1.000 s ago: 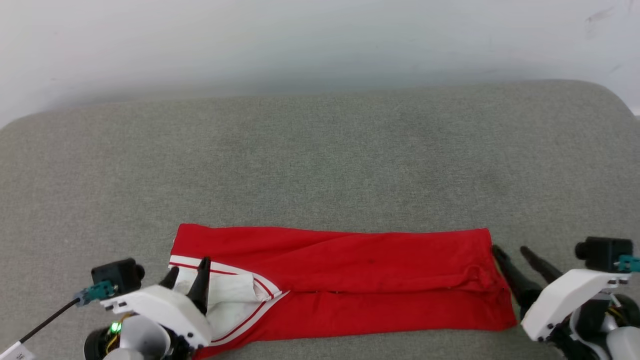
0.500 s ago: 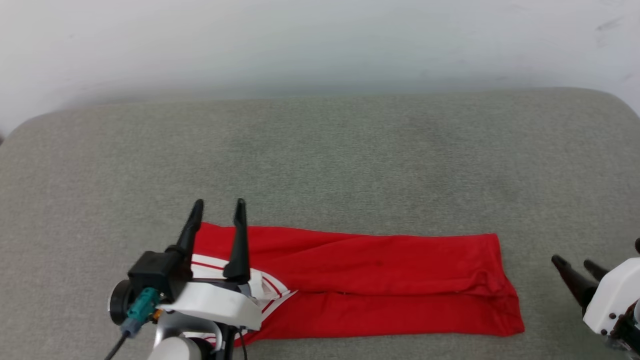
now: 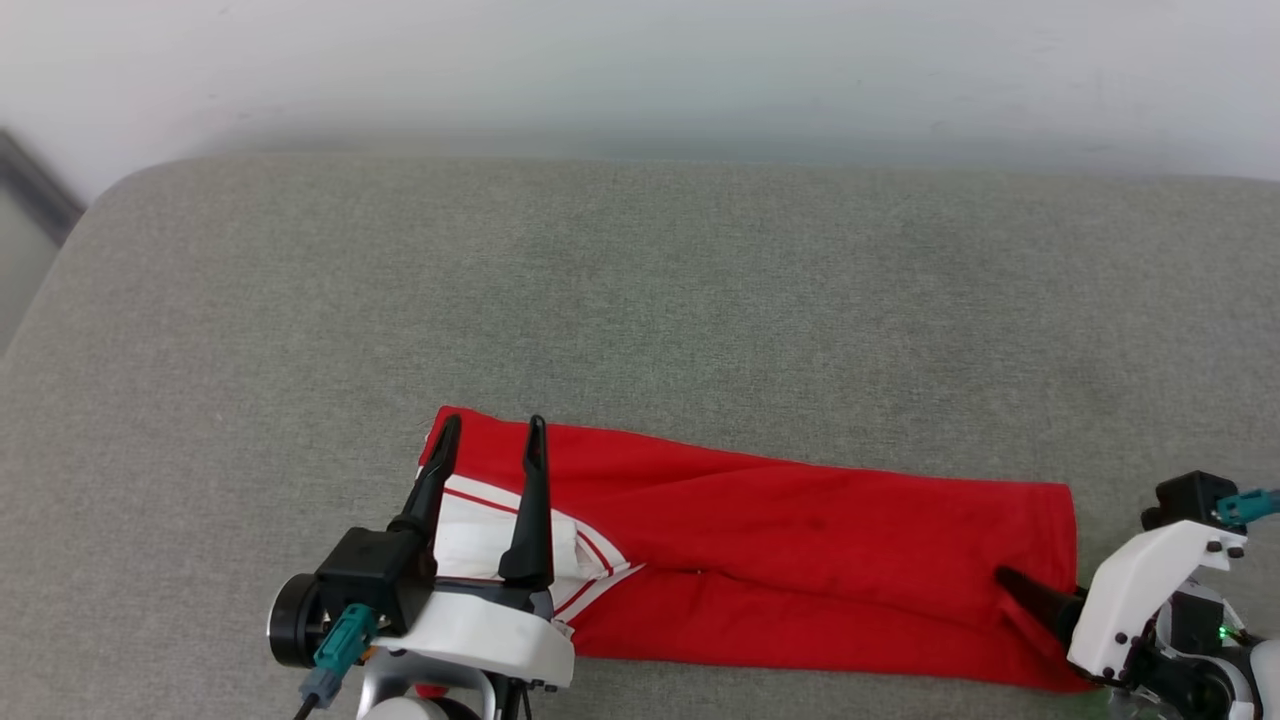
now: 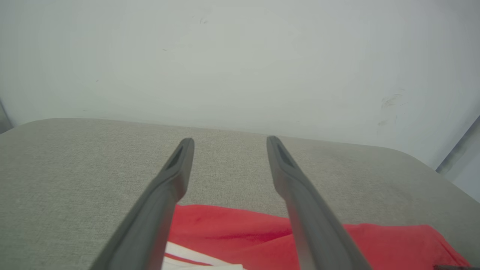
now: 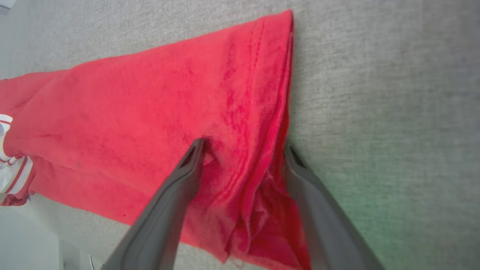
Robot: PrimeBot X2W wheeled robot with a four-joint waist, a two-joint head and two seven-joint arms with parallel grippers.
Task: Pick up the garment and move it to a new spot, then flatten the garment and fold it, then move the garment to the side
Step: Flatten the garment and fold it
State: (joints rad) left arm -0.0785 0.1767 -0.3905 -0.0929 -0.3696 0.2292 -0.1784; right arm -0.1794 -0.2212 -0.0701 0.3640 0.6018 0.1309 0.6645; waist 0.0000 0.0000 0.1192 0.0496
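My right gripper is to grab the garment next by that hemmed end [image 3: 1056, 588], as it lies as a long flat strip [image 3: 792, 528] with its hem edge open to the fingers.
The garment [image 3: 800, 560] lies folded into a long red strip on the grey cushion, plain red side up. A white sleeve with red stripes [image 3: 480, 540] shows at its left end. My left gripper [image 3: 493, 421] hovers open above that left end, its fingers pointing toward the wall, with nothing between them [image 4: 228, 139]. My right gripper [image 5: 244, 147] is open at the right hem of the garment [image 5: 131, 120]. One finger rests on the red fabric and the other sits at the hem's edge. In the head view one dark right finger [image 3: 1030, 598] lies on the cloth.
The grey cushion [image 3: 640, 300] stretches wide behind and to both sides of the garment. A white wall [image 3: 640, 60] rises behind it. The cushion's rounded left edge [image 3: 60, 270] meets a dark strip at the far left.
The head camera has shifted. My left gripper lifted off the white sleeve and now stands open above it. My right gripper drew back, then came in over the right hem.
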